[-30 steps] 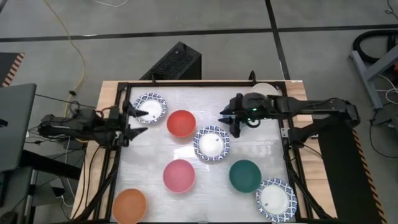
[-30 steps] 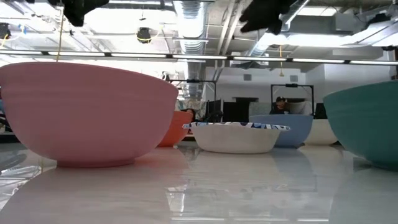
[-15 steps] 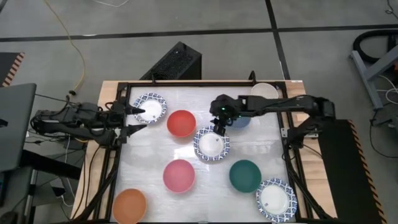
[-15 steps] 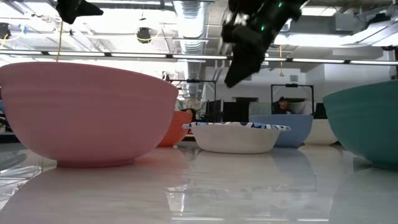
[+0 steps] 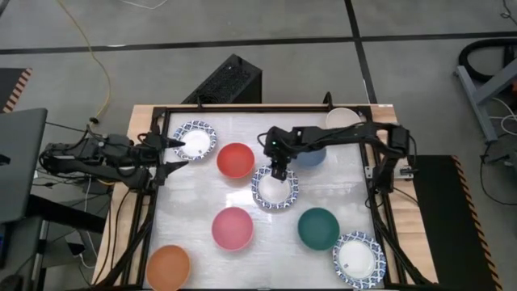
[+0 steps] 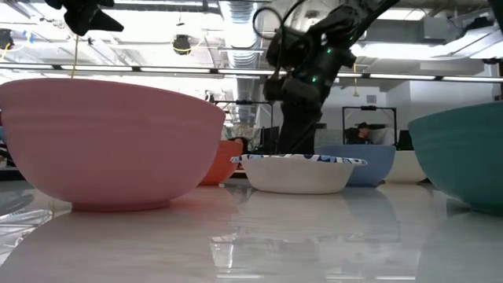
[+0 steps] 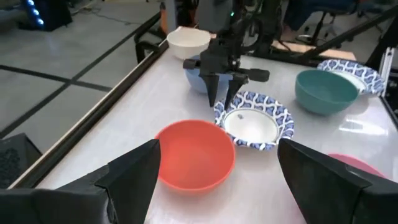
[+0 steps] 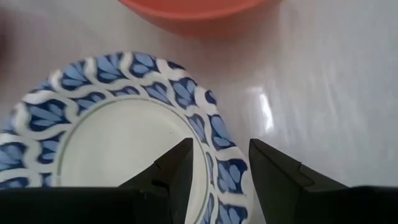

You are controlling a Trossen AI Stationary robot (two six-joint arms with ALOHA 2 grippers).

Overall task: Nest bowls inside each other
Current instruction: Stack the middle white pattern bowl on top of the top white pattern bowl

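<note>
The right gripper grabs the white bowl by its blue patterned rim next, to nest it with the other patterned bowls.
Several small bowls stand on the white table. A white bowl with a blue patterned rim [image 5: 275,187] sits near the middle, and my right gripper [image 5: 279,172] hangs open over its far rim, fingers pointing down. In the right wrist view one finger [image 8: 177,171] stands over the bowl's inside and the other [image 8: 273,171] outside the rim [image 8: 221,152]; I see no touch. My left gripper [image 5: 179,153] waits open at the table's left edge, beside another patterned bowl [image 5: 195,140] and the red bowl [image 5: 236,160].
The blue bowl [image 5: 313,155] lies partly under my right arm, with a cream bowl [image 5: 345,118] at the far right. Toward the near edge stand pink [image 5: 233,227], green [image 5: 318,228] and orange [image 5: 168,268] bowls and a third patterned bowl [image 5: 358,259]. A black frame [image 5: 153,202] rims the table.
My right gripper has come down and toward the table's left, from above the blue bowl to the far rim of the middle patterned bowl, tipping more steeply downward. Its fingers have stayed apart. No bowl has moved.
</note>
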